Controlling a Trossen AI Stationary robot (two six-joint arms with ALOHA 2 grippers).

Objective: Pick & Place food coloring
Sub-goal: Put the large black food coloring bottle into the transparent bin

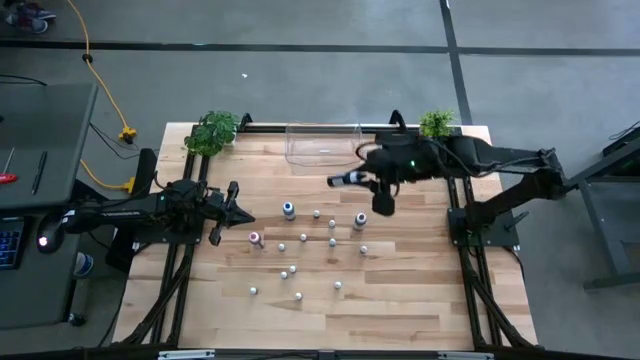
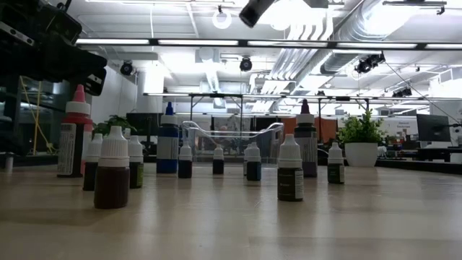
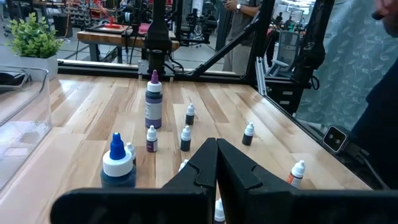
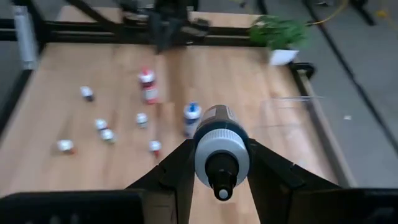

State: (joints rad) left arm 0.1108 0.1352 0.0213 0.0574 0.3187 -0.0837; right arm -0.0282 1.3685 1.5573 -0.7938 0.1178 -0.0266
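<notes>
The dark bottle is still short of the clear plastic bin in the high view. It is too early for my right gripper to release it, so the bottle moves toward the bin first.
My right gripper is shut on a dark-bodied food coloring bottle with a white cap. It holds it in the air near the clear plastic bin. Three larger bottles stand upright on the wood: blue, pink and dark purple. Several small whitish ones stand around them. My left gripper is shut and empty, left of the blue bottle; it also shows in its wrist view. My right gripper pinches the bottle between its two fingers, one on each side at the white cap end. The cap's dark tip points back toward the wrist camera and the dark body runs forward between the fingers. The bottle is lifted clear of the table.
Two small potted plants stand at the far corners, one left and one right. The table's black frame rails run along both sides. Bare wood lies toward the near edge. People stand in the room beyond the table.
</notes>
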